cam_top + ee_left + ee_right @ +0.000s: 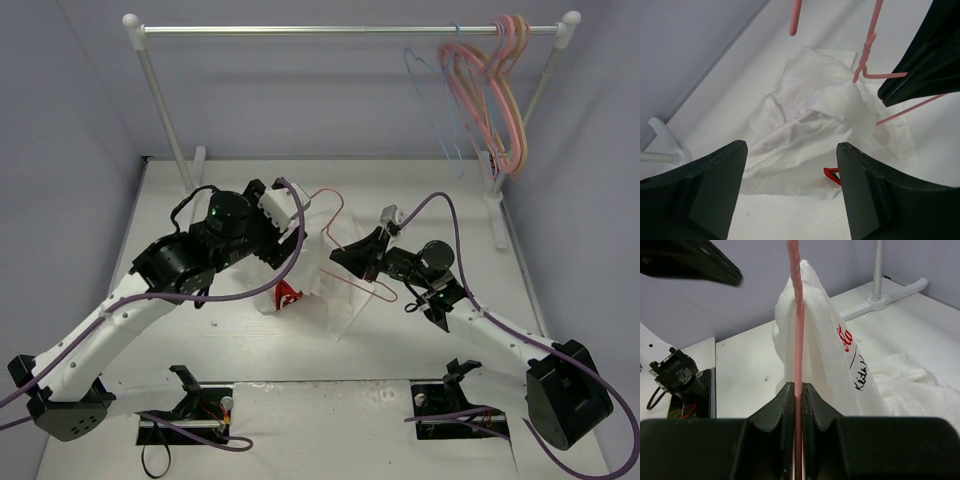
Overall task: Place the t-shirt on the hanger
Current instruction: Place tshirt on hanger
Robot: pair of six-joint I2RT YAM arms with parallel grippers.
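Observation:
I should next use my left gripper to pick up the t-shirt's cloth (288, 256) (802, 116) around the tucked hanger end, so the hanger's other end stays free for the t-shirt.
The white t-shirt (318, 300) lies crumpled on the table, with a bit of its red print (288, 296) showing. The thin pinkish-red wire hanger (341, 208) is held above it, one end tucked into the shirt's cloth. My right gripper (362, 256) is shut on the hanger's wire (797, 340), and the cloth with its red and black lettering (826, 347) drapes over the wire. My left gripper (790, 175) is open and empty just above the shirt (815, 115). The hanger (867, 47) and the right gripper (925, 60) show at its upper right.
A white clothes rack (350, 30) stands at the back. A thin pale blue hanger (424, 75) and a bunch of thicker pink and peach hangers (495, 95) hang at its right end. Its feet (497, 205) stand on the table; one foot (665, 137) is near the shirt.

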